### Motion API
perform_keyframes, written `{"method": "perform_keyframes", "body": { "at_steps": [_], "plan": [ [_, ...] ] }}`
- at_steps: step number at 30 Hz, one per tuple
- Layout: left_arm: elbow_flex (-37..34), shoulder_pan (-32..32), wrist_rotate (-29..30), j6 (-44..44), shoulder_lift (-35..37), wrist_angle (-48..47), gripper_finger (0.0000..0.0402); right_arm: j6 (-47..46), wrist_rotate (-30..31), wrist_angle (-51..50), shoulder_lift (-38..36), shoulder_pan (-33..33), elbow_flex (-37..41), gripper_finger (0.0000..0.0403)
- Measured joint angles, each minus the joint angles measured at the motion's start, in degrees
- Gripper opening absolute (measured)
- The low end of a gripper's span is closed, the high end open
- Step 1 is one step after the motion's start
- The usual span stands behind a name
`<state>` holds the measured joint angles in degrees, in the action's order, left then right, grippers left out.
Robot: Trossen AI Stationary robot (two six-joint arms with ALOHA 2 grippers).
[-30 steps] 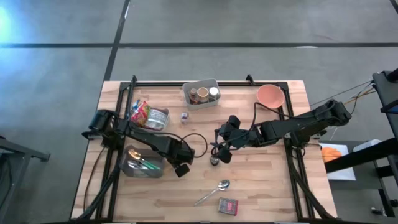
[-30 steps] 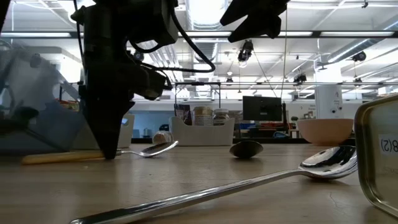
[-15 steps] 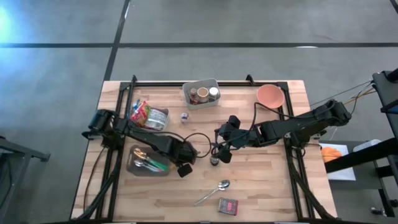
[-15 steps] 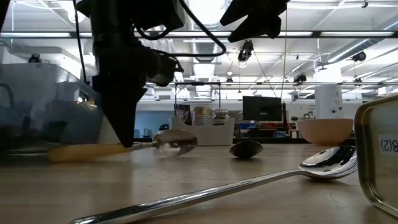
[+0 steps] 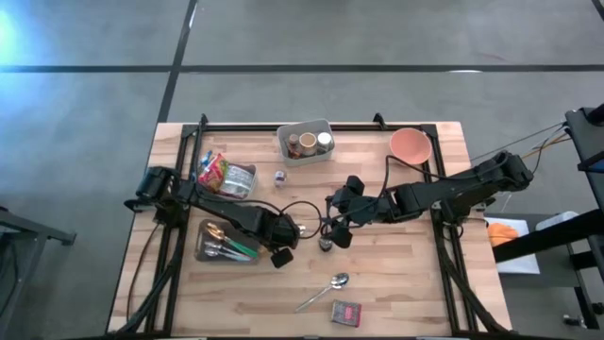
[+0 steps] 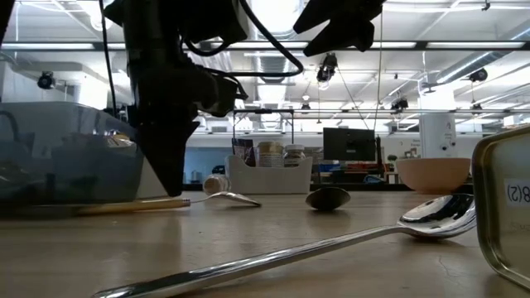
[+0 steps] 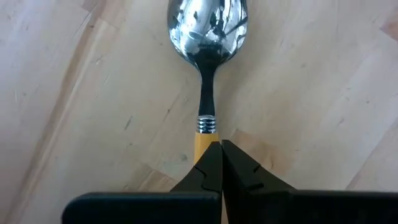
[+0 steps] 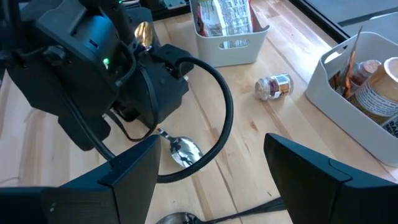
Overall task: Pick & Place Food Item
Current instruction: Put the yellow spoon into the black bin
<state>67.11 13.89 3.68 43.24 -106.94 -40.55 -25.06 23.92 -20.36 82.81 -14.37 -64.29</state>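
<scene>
My left gripper has its fingertips shut above the handle (image 7: 204, 144). It opens them again next, then moves down toward the bowl to close on the spoon's neck (image 7: 207, 93).
A spoon with a yellow handle (image 7: 205, 37) lies flat on the wooden table, its steel bowl (image 8: 185, 151) toward the table's middle. My left gripper (image 7: 221, 144) points straight down over the handle with its fingers shut; it also shows in the low view (image 6: 175, 192) and the high view (image 5: 286, 238). My right gripper (image 8: 208, 168) hangs open above the table's middle (image 5: 336, 229), holding nothing. A packet of snacks (image 5: 213, 174) stands in a white bin at the far left. A small jar (image 5: 280, 177) lies on its side. My left gripper comes from above with its shut fingertips (image 7: 211, 155) on the yellow handle (image 7: 202, 140), just behind the ribbed metal ring. The handle runs under the tips; whether any of it is caught between them I cannot tell. The spoon lies along the table, bowl and handle both down (image 6: 124, 205).
A clear tub of cutlery (image 5: 226, 246) sits beside my left arm. A white bin of jars (image 5: 305, 142) and a pink bowl (image 5: 411, 144) stand at the far edge. A second spoon (image 5: 326, 288) and a tin (image 5: 346, 313) lie near the front. A dark spoon bowl (image 6: 328, 199) lies under my right gripper.
My left gripper has shifted slightly toward the table's right, along the handle toward the spoon's bowl. The yellow-handled spoon slid that way; its bowl rolled up on edge, then settled flat again. The clear tub beside it, blurred and tilted before, now stands level.
</scene>
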Motion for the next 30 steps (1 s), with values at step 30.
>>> {"method": "perform_keyframes", "body": {
  "at_steps": [30],
  "plan": [
    [2.4, 0.2, 2.6, 0.1, 5.8, -7.7, 0.0126, 0.0, -0.2, 0.0, 0.0, 0.0, 0.0, 0.0282]
  ]
}}
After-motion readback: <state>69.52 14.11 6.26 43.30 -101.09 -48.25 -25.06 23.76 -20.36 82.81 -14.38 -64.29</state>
